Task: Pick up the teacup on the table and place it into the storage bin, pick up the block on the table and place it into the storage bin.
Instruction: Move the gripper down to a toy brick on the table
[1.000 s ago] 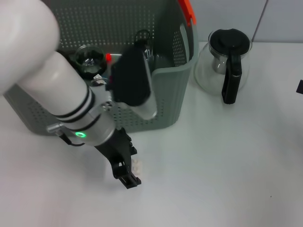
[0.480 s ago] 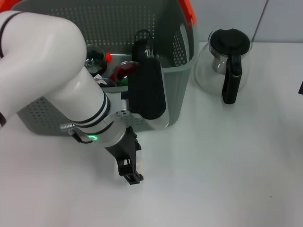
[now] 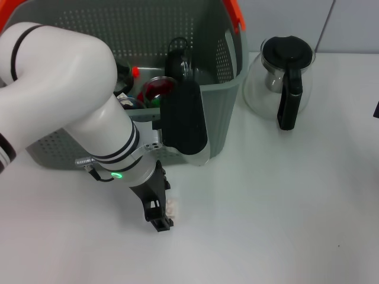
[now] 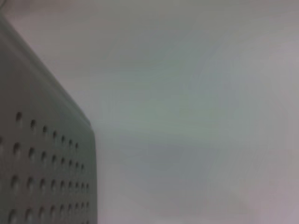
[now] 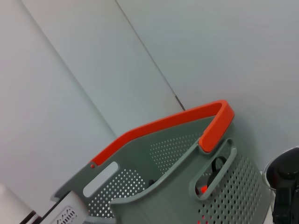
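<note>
My left gripper closes on the white block next, since my fingers stand low around the block and closing now would catch it.
The small pale block [image 3: 172, 206] lies on the white table just in front of the storage bin [image 3: 222, 112]. My left gripper [image 3: 159, 218] reaches down to the table right beside the block, touching or nearly touching its left side. I cannot tell whether it holds the block. My big white left arm hides the teacup and much of the bin's inside. The left wrist view shows only the bin's perforated wall [image 4: 46, 168] and bare table. The bin's orange handle [image 5: 163, 125] shows in the right wrist view. A black sliver of my right gripper [image 3: 375, 108] sits parked at the far right edge.
A glass pot with black lid and handle [image 3: 285, 77] stands right of the bin, also seen at the right wrist view's bottom-right edge [image 5: 286, 186]. Red and green items [image 3: 155, 90] lie inside the bin. Open table stretches in front and to the right.
My left arm has swung right over the bin, covering the glass cup that showed inside it a second ago. The gripper stayed low by the block, shifting slightly closer to it.
</note>
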`<state>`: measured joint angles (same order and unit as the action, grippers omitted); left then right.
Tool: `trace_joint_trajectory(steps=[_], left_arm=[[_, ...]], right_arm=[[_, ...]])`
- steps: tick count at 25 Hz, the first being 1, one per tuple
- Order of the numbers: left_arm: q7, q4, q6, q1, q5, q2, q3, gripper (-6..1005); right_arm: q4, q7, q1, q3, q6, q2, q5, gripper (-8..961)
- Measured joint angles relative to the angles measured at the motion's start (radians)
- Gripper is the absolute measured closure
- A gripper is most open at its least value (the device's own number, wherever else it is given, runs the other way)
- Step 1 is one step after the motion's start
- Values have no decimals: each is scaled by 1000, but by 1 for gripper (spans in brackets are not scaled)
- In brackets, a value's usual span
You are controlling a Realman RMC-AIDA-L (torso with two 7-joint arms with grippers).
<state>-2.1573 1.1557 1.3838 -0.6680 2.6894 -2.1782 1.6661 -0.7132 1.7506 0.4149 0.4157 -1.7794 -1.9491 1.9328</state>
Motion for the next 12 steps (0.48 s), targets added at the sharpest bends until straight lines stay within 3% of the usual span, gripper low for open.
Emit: trace_joint_trajectory(steps=[12], left_arm=[[-13, -8, -8, -5, 10, 0, 17, 237]], right_arm=[[0, 0, -4, 0, 0, -1, 0, 131]])
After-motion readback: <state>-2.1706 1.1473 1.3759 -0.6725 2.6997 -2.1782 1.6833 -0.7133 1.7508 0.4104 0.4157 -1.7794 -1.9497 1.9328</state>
